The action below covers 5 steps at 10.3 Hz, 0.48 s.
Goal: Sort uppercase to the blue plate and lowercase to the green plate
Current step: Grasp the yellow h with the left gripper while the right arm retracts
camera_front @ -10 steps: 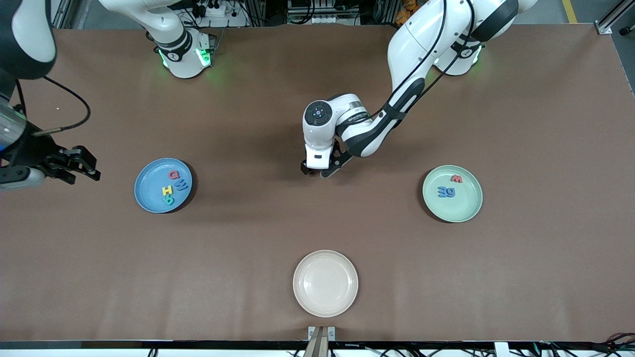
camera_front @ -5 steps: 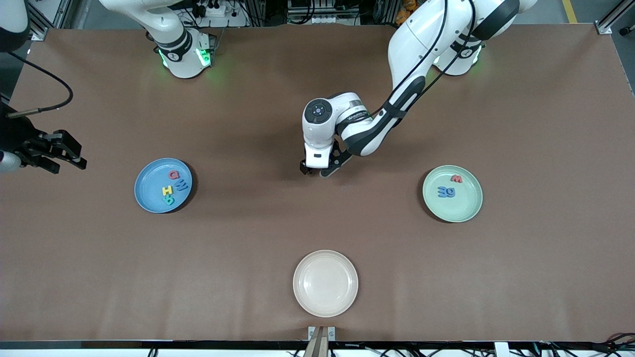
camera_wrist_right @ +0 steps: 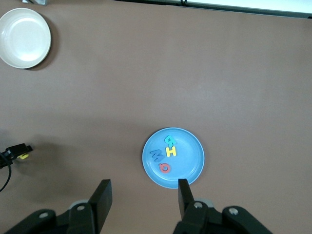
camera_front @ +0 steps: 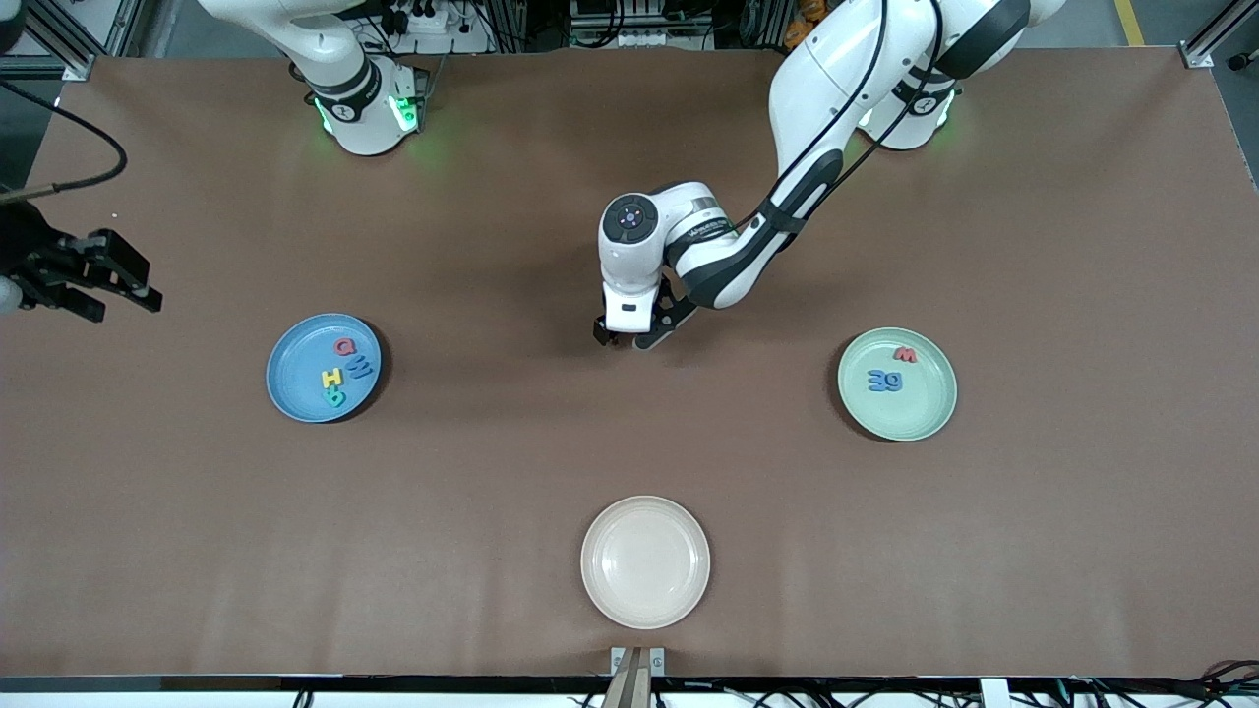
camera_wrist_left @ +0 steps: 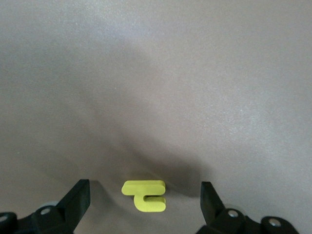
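Observation:
My left gripper will close on the small yellow letter [camera_wrist_left: 145,196] now, because its fingers are low around the letter. Closing now would hold it.
The blue plate [camera_front: 295,388] holds the uppercase red Q [camera_front: 344,346], yellow H [camera_front: 332,378], teal R [camera_front: 336,398] and blue W [camera_front: 360,368]. The green plate [camera_front: 920,413] holds the lowercase red w [camera_front: 906,355] and the blue 3 [camera_front: 891,381] with the blue 9 beside it. My left gripper [camera_front: 622,342] is low over the table's middle. It is open, with a finger on either side of the small yellow letter [camera_wrist_left: 145,196], which lies flat on the table. My right gripper [camera_front: 146,288] is open and empty, up in the air over the right arm's end of the table.
An empty cream plate [camera_front: 645,561] sits near the table's front edge, nearer to the front camera than the left gripper. The right wrist view shows the blue plate [camera_wrist_right: 190,146], the cream plate [camera_wrist_right: 24,37] and the left gripper [camera_wrist_right: 14,153] farther off.
My right gripper has drawn away from the blue plate toward the table's end and the robots' side. The left gripper has barely moved.

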Available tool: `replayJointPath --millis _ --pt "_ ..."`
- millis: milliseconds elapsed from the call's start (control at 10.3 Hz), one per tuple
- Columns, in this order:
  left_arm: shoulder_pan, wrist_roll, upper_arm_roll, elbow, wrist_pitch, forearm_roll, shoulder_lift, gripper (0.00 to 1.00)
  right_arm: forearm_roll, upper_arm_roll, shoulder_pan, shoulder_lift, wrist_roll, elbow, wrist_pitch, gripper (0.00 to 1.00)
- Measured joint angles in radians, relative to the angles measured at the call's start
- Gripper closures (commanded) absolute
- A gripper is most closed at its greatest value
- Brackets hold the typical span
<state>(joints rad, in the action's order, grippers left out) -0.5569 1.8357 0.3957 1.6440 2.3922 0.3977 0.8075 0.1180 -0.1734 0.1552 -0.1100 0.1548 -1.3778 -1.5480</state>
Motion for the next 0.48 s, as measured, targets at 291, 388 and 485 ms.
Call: replayJointPath --millis 291,388,485 --pt "-0.005 0.001 0.000 0.002 0.000 0.000 0.000 0.76 0.000 0.048 -0.041 0.002 -0.001 0.092 0.100 0.00" --pt "-0.006 0.002 0.000 0.003 0.000 0.000 0.000 1.00 -0.003 0.054 -0.045 0.002 -0.012 0.116 0.128 0.00" --pt "-0.006 0.002 0.000 0.003 0.000 0.000 0.000 1.00 -0.013 0.059 -0.045 0.002 -0.037 0.127 0.143 0.00"
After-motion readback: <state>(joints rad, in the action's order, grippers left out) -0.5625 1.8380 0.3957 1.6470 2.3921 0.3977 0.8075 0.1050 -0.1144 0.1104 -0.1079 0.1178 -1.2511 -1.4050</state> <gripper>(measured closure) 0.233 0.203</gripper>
